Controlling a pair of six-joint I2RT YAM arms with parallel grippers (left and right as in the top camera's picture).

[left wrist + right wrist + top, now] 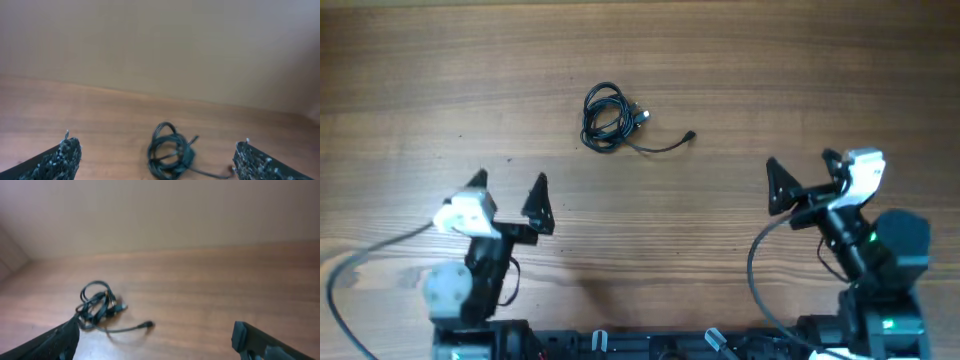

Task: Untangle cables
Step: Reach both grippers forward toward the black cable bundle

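The left gripper takes hold of the cables by the loops (589,124) (151,153) opposite the small plug next, leaving the plug side free for untangling.
The cables (605,118) lie as one tangled black bundle of loose loops on the wooden table, far centre, with one loose end trailing right to a small plug (690,136). In the left wrist view the cables (169,151) sit ahead, between the fingers and well beyond them. In the right wrist view the cables (97,305) lie far left. My left gripper (508,184) is open at the near left, empty, some way short of the bundle. At the near right my right gripper (806,166) is open and empty too, well to the right of the bundle.
A plain beige wall rises behind the wooden table (800,70). The arms' bases and a black metal rail (370,250) sit along the near edge.
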